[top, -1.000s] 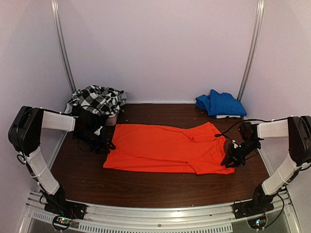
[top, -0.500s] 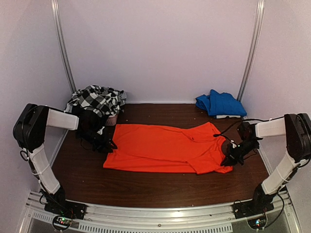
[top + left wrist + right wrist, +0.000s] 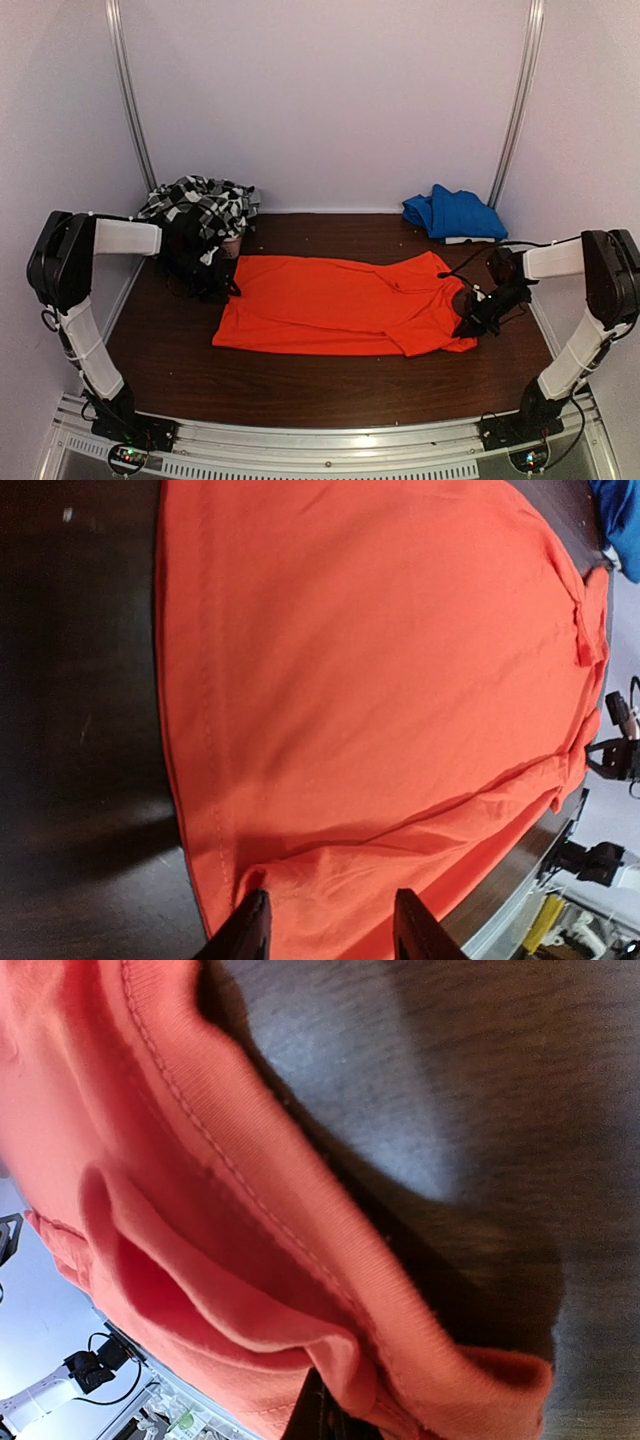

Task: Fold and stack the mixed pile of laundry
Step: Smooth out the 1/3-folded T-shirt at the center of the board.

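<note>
Next, my left gripper grabs the orange-red shirt's rumpled fold [image 3: 238, 296] [image 3: 318, 888] at the shirt's edge opposite my right gripper. Both ends of the shirt then move together to smooth out the folded shirt.
An orange-red shirt [image 3: 340, 305] from the mixed laundry pile lies spread flat across the middle of the table. My left gripper [image 3: 220, 288] is at its far left corner. In the left wrist view its fingertips [image 3: 250, 932] stand apart, open, with a rumpled fold of the orange-red shirt [image 3: 380, 660] between them. My right gripper [image 3: 468, 322] is at the shirt's right edge, shut on a bunched fold of the ribbed hem [image 3: 300, 1230]. The black-and-white checked garment [image 3: 200, 205] is heaped at the back left.
A small white slatted basket [image 3: 232, 245] sits under the checked heap, right behind my left arm. A folded blue cloth [image 3: 455, 213] lies at the back right corner. Bare dark wooden table [image 3: 330, 385] runs along the front, with walls close on both sides.
My right gripper closed on the shirt's right edge and drew that corner slightly inward. My left gripper shifted a little toward the back at the shirt's left corner.
</note>
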You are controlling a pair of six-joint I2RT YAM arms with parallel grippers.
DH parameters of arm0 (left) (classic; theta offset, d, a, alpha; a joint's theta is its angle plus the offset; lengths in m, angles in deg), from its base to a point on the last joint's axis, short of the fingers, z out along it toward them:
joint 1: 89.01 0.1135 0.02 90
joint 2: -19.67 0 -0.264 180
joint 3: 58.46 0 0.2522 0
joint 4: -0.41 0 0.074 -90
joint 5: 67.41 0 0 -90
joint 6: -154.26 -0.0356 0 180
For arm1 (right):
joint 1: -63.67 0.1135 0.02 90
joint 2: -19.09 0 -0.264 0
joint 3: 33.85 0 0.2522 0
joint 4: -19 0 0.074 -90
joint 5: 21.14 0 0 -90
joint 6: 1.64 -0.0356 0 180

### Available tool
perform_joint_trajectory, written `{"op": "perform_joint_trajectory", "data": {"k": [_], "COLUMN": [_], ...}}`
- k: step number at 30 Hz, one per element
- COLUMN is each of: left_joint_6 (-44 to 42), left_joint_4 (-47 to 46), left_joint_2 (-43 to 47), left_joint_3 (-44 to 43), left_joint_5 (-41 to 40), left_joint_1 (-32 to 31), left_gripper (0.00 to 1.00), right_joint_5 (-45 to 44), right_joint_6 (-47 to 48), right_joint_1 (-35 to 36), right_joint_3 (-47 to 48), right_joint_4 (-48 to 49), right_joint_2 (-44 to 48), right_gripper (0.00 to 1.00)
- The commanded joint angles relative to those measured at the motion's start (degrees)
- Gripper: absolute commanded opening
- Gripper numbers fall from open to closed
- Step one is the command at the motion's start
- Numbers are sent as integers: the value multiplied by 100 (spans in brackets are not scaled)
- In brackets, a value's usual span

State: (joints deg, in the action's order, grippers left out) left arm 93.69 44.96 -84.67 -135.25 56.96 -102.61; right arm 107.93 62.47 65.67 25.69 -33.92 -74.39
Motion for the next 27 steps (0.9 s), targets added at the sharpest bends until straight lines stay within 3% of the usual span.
{"op": "perform_joint_trajectory", "data": {"k": [1, 4, 13, 19, 27], "left_joint_6": [-1627, -2665, -4924, -5622, -6186], "left_joint_4": [605, 1116, 1273, 1286, 1396], "left_joint_2": [227, 61, 159, -250, -615], "left_joint_3": [-590, -948, -885, -1140, -1321], "left_joint_5": [-431, -573, -1020, -1292, -885], "left_joint_1": [-103, -116, -392, -415, -415], "left_gripper": [46, 44, 39, 38, 38], "right_joint_5": [-259, -244, -138, -89, -36], "right_joint_6": [37, 49, 26, 45, 109], "right_joint_1": [20, 9, 2, -24, -51], "right_joint_3": [115, 159, 98, 93, 201], "right_joint_4": [96, 58, 61, -33, -218], "right_joint_2": [-121, -114, -50, 33, 150], "right_gripper": [0, 0, 0, 0, 0]}}
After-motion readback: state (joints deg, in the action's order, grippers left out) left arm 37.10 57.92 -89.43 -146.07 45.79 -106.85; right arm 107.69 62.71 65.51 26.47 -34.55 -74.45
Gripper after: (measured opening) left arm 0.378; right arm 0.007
